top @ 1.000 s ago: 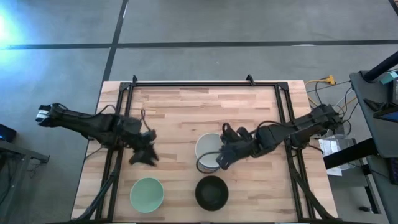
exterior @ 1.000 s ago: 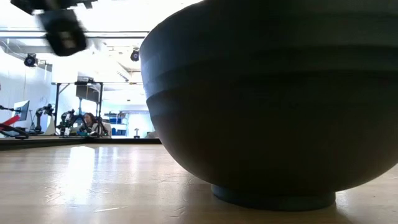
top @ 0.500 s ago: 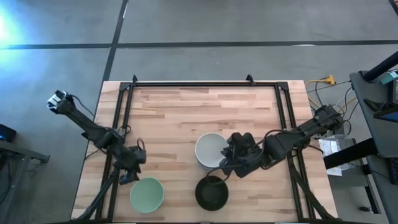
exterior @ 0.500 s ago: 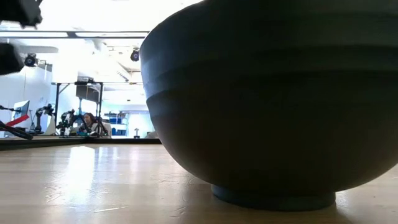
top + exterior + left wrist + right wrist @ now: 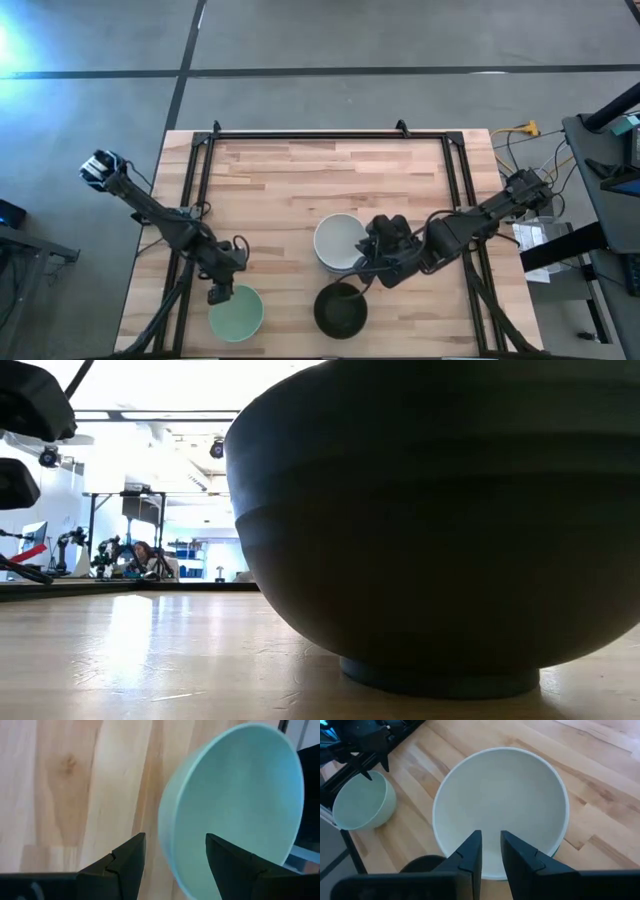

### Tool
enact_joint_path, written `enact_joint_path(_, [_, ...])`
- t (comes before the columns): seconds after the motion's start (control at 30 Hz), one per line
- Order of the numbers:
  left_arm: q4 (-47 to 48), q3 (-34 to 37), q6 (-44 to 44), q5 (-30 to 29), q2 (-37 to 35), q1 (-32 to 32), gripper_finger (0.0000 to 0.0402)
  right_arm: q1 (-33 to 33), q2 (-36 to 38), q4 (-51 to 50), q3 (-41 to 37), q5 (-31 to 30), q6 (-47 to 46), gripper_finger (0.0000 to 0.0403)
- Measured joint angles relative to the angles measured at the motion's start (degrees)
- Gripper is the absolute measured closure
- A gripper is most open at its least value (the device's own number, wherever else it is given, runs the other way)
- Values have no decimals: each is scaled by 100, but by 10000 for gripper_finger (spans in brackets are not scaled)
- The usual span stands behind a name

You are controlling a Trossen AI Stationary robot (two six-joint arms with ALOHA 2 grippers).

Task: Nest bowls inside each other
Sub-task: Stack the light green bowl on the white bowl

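Observation:
I need to lower my left gripper first and then close it on the green bowl (image 5: pixel 238 314), because both fingers are still above the bowl's rim (image 5: pixel 212 309), one on either side of it.
Three bowls show on the wooden table. The pale green bowl (image 5: pixel 238 314) (image 5: pixel 240 800) stands on its foot near the near-left corner. The white bowl (image 5: pixel 338 240) (image 5: pixel 500 805) sits at mid-table. The black bowl (image 5: pixel 340 312) stands just nearer than it and fills the low view (image 5: pixel 430 530). My left gripper (image 5: pixel 220 293) (image 5: pixel 175 837) is open, with one finger on either side of the green bowl's far-left rim. My right gripper (image 5: pixel 362 268) (image 5: pixel 490 834) hovers over the white bowl's near-right rim, its fingers a narrow gap apart. The other bowls are also in view.
A black metal frame (image 5: pixel 300 135) runs along the table's far, left and right sides. Bare wood (image 5: pixel 300 180) covers the far half. Cables and equipment (image 5: pixel 530 130) lie beyond the right edge. The near edge runs close in front of the green and black bowls.
My left gripper has swung from the table's mid-left toward the near edge and come down at the pale green bowl's rim. My right gripper has drawn back a little from the white bowl's near rim, toward the right and the near edge.

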State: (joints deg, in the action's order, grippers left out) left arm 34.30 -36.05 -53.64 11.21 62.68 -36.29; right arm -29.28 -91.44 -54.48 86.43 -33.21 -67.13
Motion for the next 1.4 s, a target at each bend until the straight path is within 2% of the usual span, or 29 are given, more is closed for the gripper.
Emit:
enact_joint_path(0.17, [-404,2,-7,43,292,1,211,-92,0,-2,0,13,-2,338])
enact_joint_path(0.27, [-590,4,-10,53,422,7,226,-181,2,-4,0,17,-10,339])
enact_joint_path(0.37, [-643,4,-32,64,534,33,269,-280,16,-11,0,20,-44,338])
enact_joint_path(0.47, [-626,4,-56,106,717,38,333,-395,26,-13,0,20,-44,338])
enact_joint_path(0.57, [-623,4,-106,415,956,67,389,-520,26,-21,0,24,-46,339])
enact_joint_path(0.7, [-611,-53,-308,673,1155,68,396,-711,29,-96,2,26,-120,340])
enact_joint_path(0.83, [-618,-357,-462,677,969,164,399,-953,121,-347,2,20,-424,340])
enact_joint_path(1.0, [-631,-1042,-575,282,526,714,400,-1411,233,-897,4,-427,-1011,340])
enact_joint_path(1.17, [-640,-2099,-121,-25,410,1776,401,-1891,269,-1763,2,-1269,-1989,340])
enact_joint_path(1.27, [-594,-2905,427,75,666,2490,401,-2003,284,-2332,-1,-1535,-2730,340])
enact_joint_path(1.4, [124,-4193,1398,692,1460,3409,401,-1991,316,-2713,-6,-1717,-3231,340])
